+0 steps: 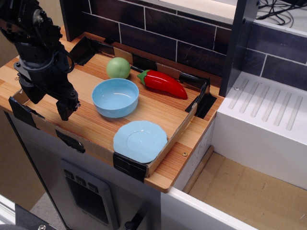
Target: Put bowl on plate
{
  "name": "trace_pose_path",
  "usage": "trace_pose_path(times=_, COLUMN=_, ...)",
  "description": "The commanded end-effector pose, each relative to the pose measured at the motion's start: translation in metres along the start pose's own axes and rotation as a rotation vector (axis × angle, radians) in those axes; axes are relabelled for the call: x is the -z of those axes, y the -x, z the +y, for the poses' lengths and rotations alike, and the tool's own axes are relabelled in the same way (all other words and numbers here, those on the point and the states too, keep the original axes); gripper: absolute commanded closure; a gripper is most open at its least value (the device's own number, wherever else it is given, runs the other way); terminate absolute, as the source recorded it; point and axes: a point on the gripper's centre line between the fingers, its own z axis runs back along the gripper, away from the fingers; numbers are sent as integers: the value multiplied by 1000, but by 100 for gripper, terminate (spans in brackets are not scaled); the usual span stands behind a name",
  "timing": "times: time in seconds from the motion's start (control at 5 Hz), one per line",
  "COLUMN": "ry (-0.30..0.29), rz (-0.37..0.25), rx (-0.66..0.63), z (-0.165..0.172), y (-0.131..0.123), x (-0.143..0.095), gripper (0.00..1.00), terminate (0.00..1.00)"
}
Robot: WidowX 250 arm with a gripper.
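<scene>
Next, my gripper grabs the light blue bowl's rim (94,96), to set the bowl on the plate (140,141).
The light blue bowl (115,97) stands upright in the middle of the wooden board, empty. The flat light blue plate (140,141) lies just in front of it to the right, at the board's front edge, with nothing on it. Bowl and plate sit close together, nearly touching. My black gripper (48,103) hangs over the left part of the board, well left of the bowl. Its fingers (66,110) are spread apart and hold nothing.
A green ball (118,67) and a red pepper (163,83) lie behind the bowl near the back wall. A low cardboard rim (189,120) with black tape corners borders the board. A white ribbed drainer (268,110) stands to the right, with a sunken basin (249,191) below it.
</scene>
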Motion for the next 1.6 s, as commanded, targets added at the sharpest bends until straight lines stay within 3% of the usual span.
trace_pose_path(times=0.0, ry=0, rz=0, rx=0, z=0, y=0, x=0, gripper=0, terminate=0)
trace_pose_path(times=0.6, ry=51, rz=24, rx=-193, z=-3, y=-38, x=-19, gripper=0, terminate=0)
trace_pose_path(times=1.0, ry=77, rz=63, rx=-258, z=-13, y=-56, x=1, gripper=0, terminate=0)
trace_pose_path(times=1.2, ry=93, rz=95, rx=-246, z=-18, y=-55, x=11, gripper=0, terminate=0)
trace_pose_path(times=1.4, ry=121, rz=89, rx=-229, z=-23, y=-57, x=18, gripper=0, terminate=0)
